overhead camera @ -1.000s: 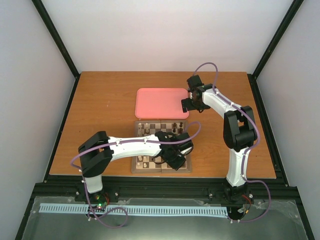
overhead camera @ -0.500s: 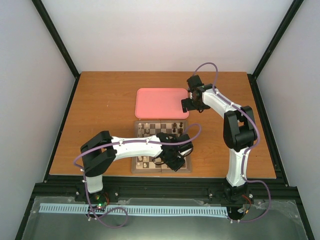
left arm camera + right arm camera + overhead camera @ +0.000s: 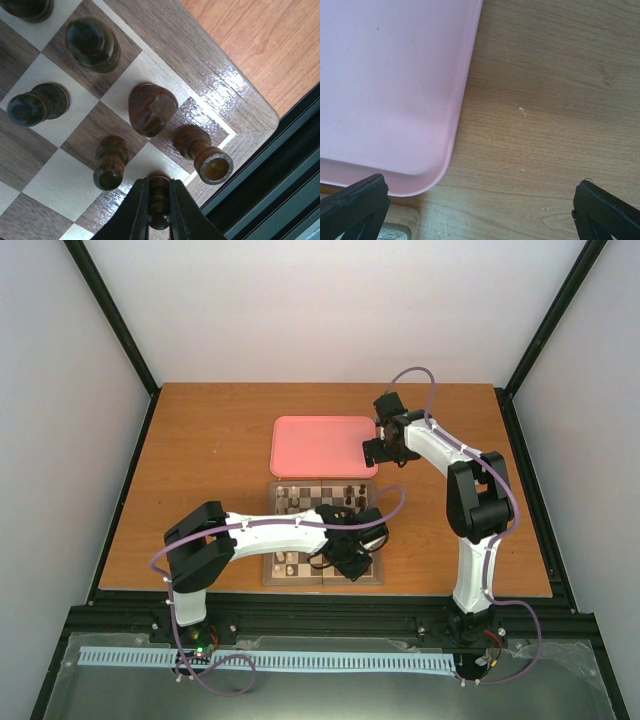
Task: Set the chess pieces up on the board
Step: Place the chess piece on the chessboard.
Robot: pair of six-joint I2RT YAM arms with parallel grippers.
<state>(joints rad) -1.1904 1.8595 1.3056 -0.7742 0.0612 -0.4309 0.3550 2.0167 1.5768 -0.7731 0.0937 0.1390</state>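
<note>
My left gripper releases the brown pawn next, since the pawn's base sits upright in the light square, clear of the rook (image 3: 205, 152) and the other pawn.
The board (image 3: 322, 581) lies at the table's near middle, its squares and pieces (image 3: 200, 60) filling most of the left wrist view. My left gripper (image 3: 350, 565) (image 3: 159, 186) is shut on a brown pawn (image 3: 159, 200), held over a light square beside the board's corner. Around it stand a rook (image 3: 205, 152), a knight (image 3: 151, 107) and another pawn (image 3: 110, 161), with darker pieces (image 3: 92, 44) further in. More chess pieces (image 3: 350, 492) line the board's left and right sides. My right gripper (image 3: 378, 450) (image 3: 480, 205) is open over bare table by the pink tray's corner, with nothing between its fingers.
The pink tray (image 3: 322, 445) (image 3: 385, 85) lies just beyond the board. A black frame rail (image 3: 280, 165) runs close past the board's corner. Black posts and white walls enclose the table (image 3: 200, 460).
The left arm has shifted slightly over the board's near right corner, still shut on the pawn. The right arm has not moved.
</note>
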